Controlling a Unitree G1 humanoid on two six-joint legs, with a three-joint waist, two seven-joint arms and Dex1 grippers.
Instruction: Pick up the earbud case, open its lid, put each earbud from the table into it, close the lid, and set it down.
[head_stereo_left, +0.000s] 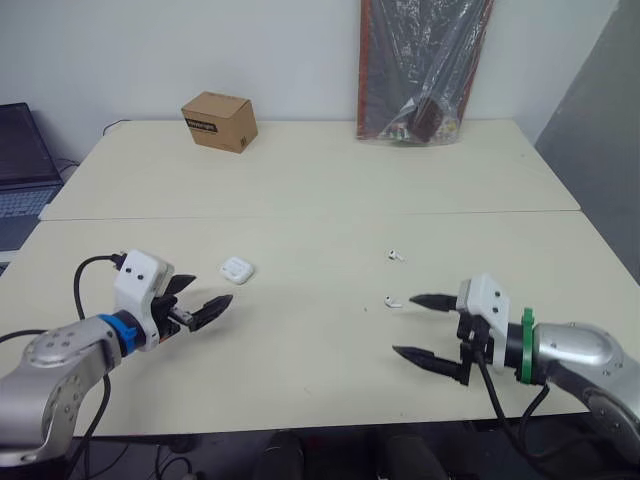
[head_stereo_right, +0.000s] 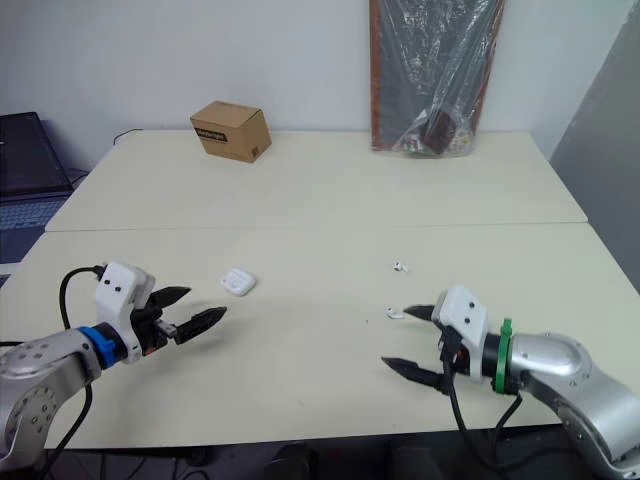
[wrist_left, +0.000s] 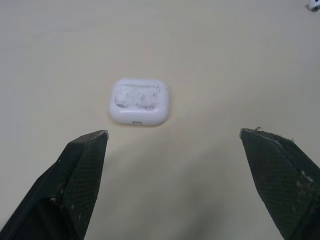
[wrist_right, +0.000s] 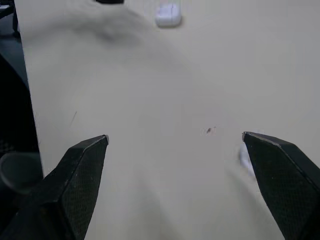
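The earbud case's lid needs to stay free so it can open for the earbuds. My left gripper should next grab the case by its lower body (head_stereo_left: 234, 273) (wrist_left: 139, 111).
The white earbud case (head_stereo_left: 237, 268) lies shut and flat on the cream table, left of centre; in the left wrist view the case (wrist_left: 140, 101) sits just ahead of the open fingers. My left gripper (head_stereo_left: 202, 297) hovers open a short way short of the case, apart from it. One white earbud (head_stereo_left: 396, 255) lies right of centre, a second earbud (head_stereo_left: 391, 301) nearer the front. My right gripper (head_stereo_left: 415, 326) stands open beside that nearer earbud, its upper fingertip close to it, holding nothing.
A brown cardboard box (head_stereo_left: 219, 121) stands at the back left of the table. A plastic-wrapped board (head_stereo_left: 423, 65) leans on the wall at the back. A laptop (head_stereo_left: 22, 170) sits off the left edge. A seam (head_stereo_left: 300, 214) crosses between two tabletops.
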